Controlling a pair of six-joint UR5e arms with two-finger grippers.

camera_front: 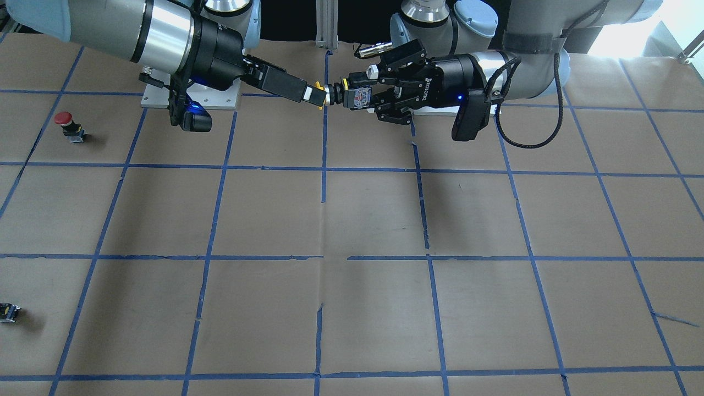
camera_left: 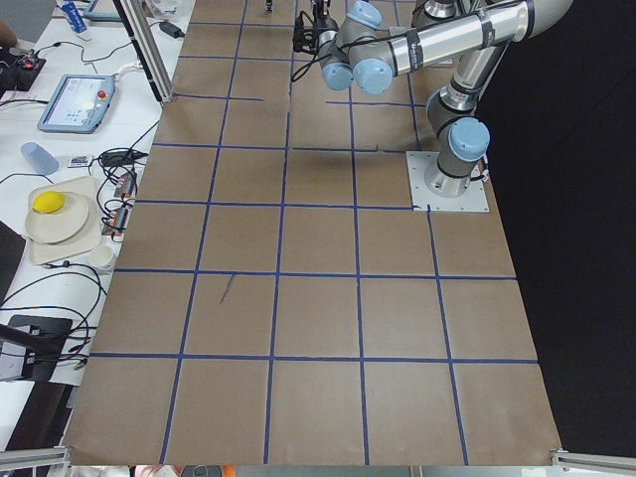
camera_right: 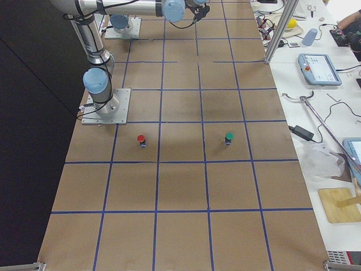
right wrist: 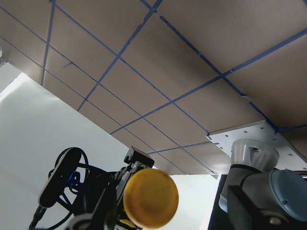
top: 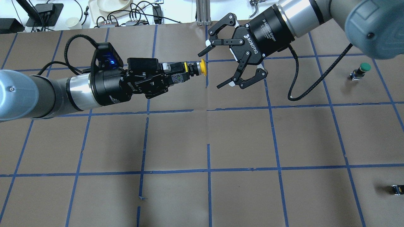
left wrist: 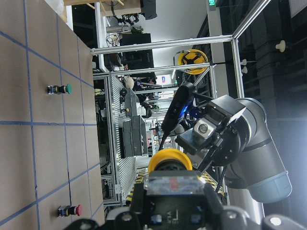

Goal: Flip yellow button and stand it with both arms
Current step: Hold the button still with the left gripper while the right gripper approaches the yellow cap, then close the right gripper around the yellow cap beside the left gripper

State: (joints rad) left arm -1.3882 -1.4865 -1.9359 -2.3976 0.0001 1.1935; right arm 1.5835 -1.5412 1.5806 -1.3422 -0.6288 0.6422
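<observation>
The right gripper grabs the yellow button (camera_front: 319, 89) by its yellow cap (camera_front: 318, 94) next, to take the button over and stand it up.
My left gripper (top: 177, 75) is shut on the black-and-grey body of the yellow button (top: 202, 67) and holds it level above the table, cap pointing at my right gripper. It also shows in the front view, gripper (camera_front: 358, 97) and button (camera_front: 319, 89). My right gripper (top: 211, 68) is open, one fingertip on each side of the cap and apart from it. In the front view the right gripper (camera_front: 309, 93) shows edge-on at the cap. The cap faces the right wrist camera (right wrist: 150, 197) and shows in the left wrist view (left wrist: 170, 161).
A red-capped button (camera_front: 65, 122) and a green-capped button (top: 363, 68) stand on the brown, blue-taped table on my right side. Arm base plates (camera_front: 192, 99) sit at the back.
</observation>
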